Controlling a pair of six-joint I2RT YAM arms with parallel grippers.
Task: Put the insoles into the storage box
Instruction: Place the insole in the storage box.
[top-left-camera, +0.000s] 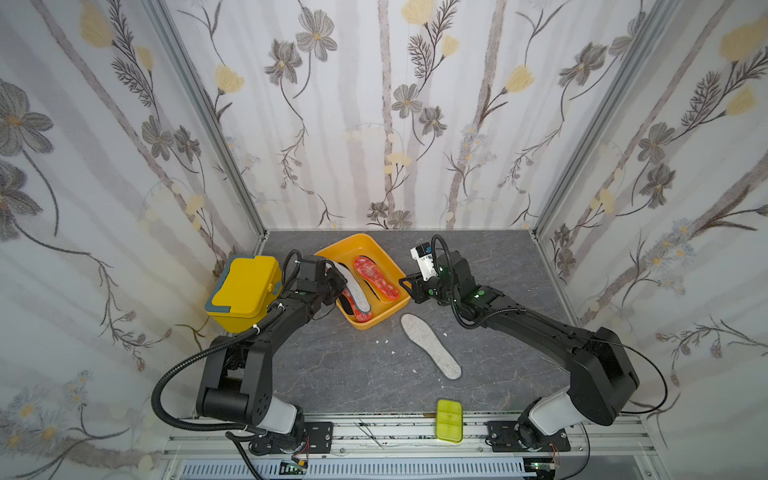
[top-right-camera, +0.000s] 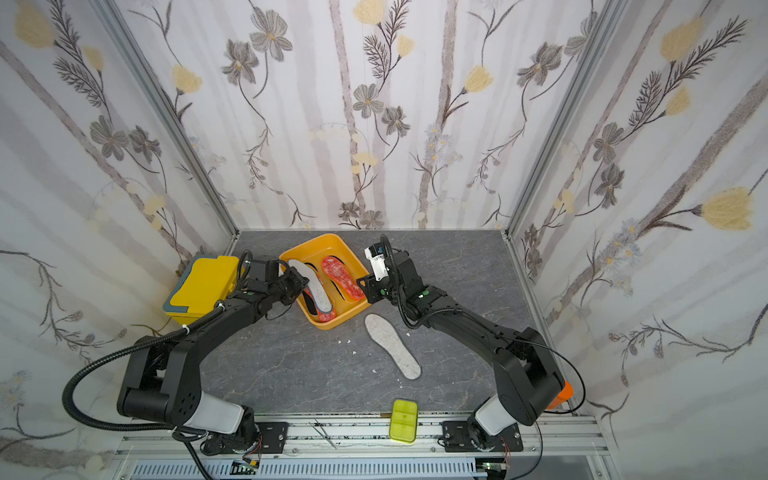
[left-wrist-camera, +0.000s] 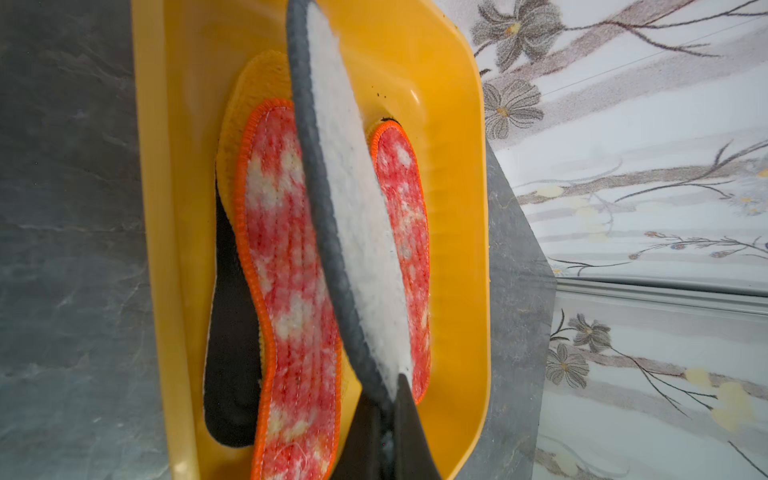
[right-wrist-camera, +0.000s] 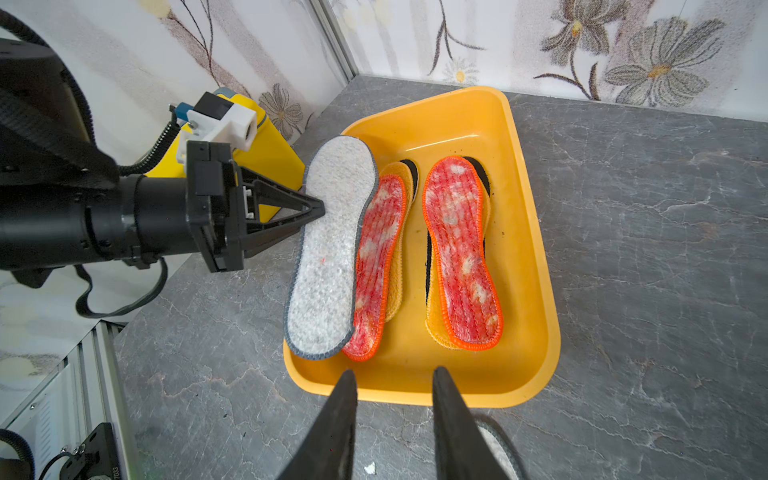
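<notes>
The felt insole hangs tilted high above the red-orange insole and would drop crooked by the storage box's rim now, so it is too early to open my left gripper. I should lower the gripper about 7 cm and move it about 2 cm outward first.
The storage box (top-left-camera: 361, 243) (right-wrist-camera: 536, 249) is an orange-yellow tray at the back middle of the table. Two red-orange mottled insoles (right-wrist-camera: 461, 249) (left-wrist-camera: 286, 266) lie in it on top of orange-yellow (left-wrist-camera: 257, 75) and black insoles (left-wrist-camera: 232, 353). My left gripper (top-left-camera: 338, 286) (right-wrist-camera: 320, 210) is shut on the edge of a grey-white felt insole (top-left-camera: 355, 289) (left-wrist-camera: 353, 187), held tilted over the box's left side. My right gripper (right-wrist-camera: 392, 372) (top-left-camera: 405, 282) stands open and holds nothing, just outside the box's right rim. A second felt insole (top-left-camera: 430, 351) lies flat on the table.
A taller yellow lidded box (top-left-camera: 245, 291) stands just left of my left arm. A lime-green flat case (top-left-camera: 449, 420) rests on the front rail. Small white crumbs (top-left-camera: 382, 341) dot the grey table. Patterned walls close in the back and both sides.
</notes>
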